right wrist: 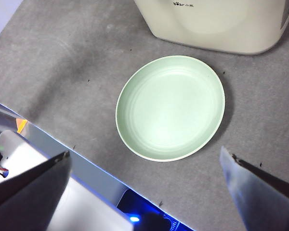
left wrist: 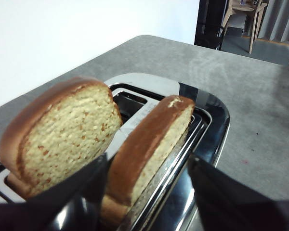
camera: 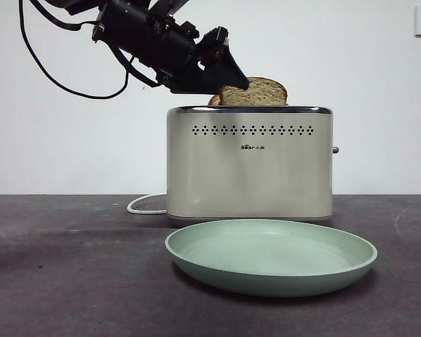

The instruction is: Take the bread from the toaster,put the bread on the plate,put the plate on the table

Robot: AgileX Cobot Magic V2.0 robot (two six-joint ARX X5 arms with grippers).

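Observation:
The toaster's slot surrounds the bread's lower part, so my left gripper should grab its exposed upper end next.
The cream toaster stands on the dark table with two slices in its slots. The bread, the larger front slice, sticks up above the chrome rim; a smaller slice peeks out behind it. My left gripper comes in from the upper left at the bread's left end. In the left wrist view it is open, with one jaw on each side of the bread; the other slice is outside the jaws. The mint-green plate lies empty in front of the toaster. My right gripper hangs open high above the plate.
A white cord runs from the toaster's left side along the table. My own base is just below the plate in the right wrist view. A white wall stands close behind the toaster.

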